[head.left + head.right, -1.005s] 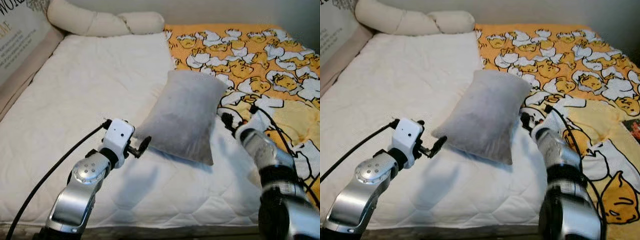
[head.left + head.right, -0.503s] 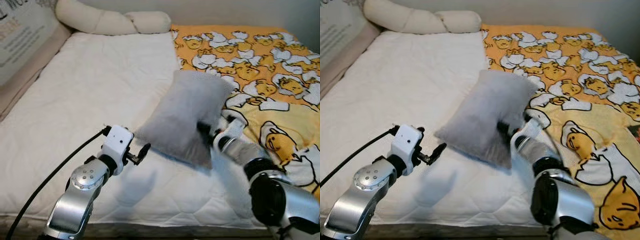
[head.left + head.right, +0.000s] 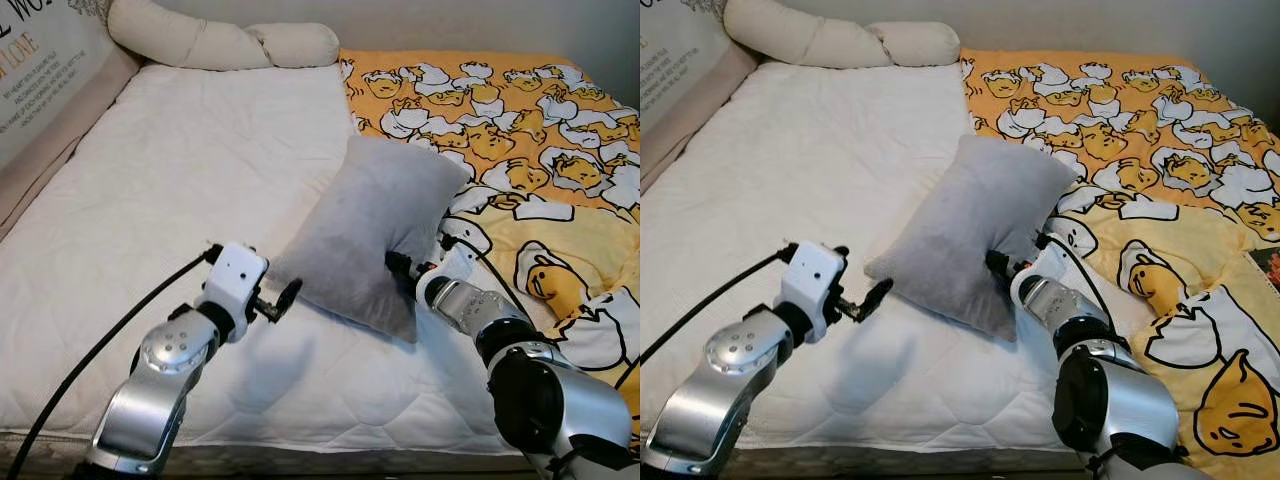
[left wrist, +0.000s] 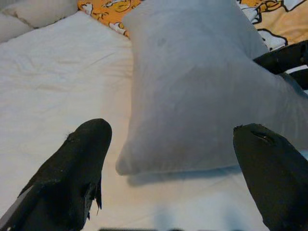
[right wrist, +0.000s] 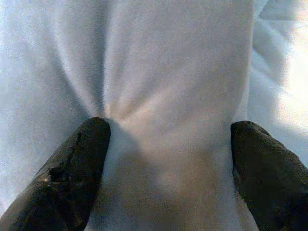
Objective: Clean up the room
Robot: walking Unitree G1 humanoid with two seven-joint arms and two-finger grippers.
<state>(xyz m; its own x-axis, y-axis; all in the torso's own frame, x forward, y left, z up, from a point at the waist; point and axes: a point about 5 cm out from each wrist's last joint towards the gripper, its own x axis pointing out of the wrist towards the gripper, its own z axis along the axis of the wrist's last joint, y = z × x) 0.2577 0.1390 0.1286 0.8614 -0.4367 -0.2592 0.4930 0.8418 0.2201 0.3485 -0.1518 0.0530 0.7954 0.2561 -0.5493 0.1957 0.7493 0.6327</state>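
Observation:
The pillow's plump middle (image 3: 360, 225) is far wider than my fingertips, so my right gripper next needs to grab the pillow by its creased side edge.
A grey pillow (image 3: 370, 230) lies tilted in the middle of the bed, its right edge resting on the yellow duck blanket (image 3: 520, 130). My left gripper (image 3: 287, 296) hovers open just off the pillow's lower left corner; in the left wrist view that gripper (image 4: 173, 132) has the pillow (image 4: 192, 82) in front of its spread fingers, apart from it. My right gripper (image 3: 396, 264) is at the pillow's lower right side. In the right wrist view its fingers (image 5: 77, 163) stand wide apart and press into the creased grey fabric (image 5: 168, 72).
The white quilted mattress (image 3: 170, 170) spreads to the left. A long cream bolster (image 3: 220, 42) lies along the head of the bed. A padded side panel with lettering (image 3: 35, 70) borders the left. The bed's front edge (image 3: 300, 455) is just below my arms.
My right arm has swung in from the blanket side to the pillow's lower right edge, and its fingers now press into the fabric. The left arm has hardly moved. The camera shifted slightly.

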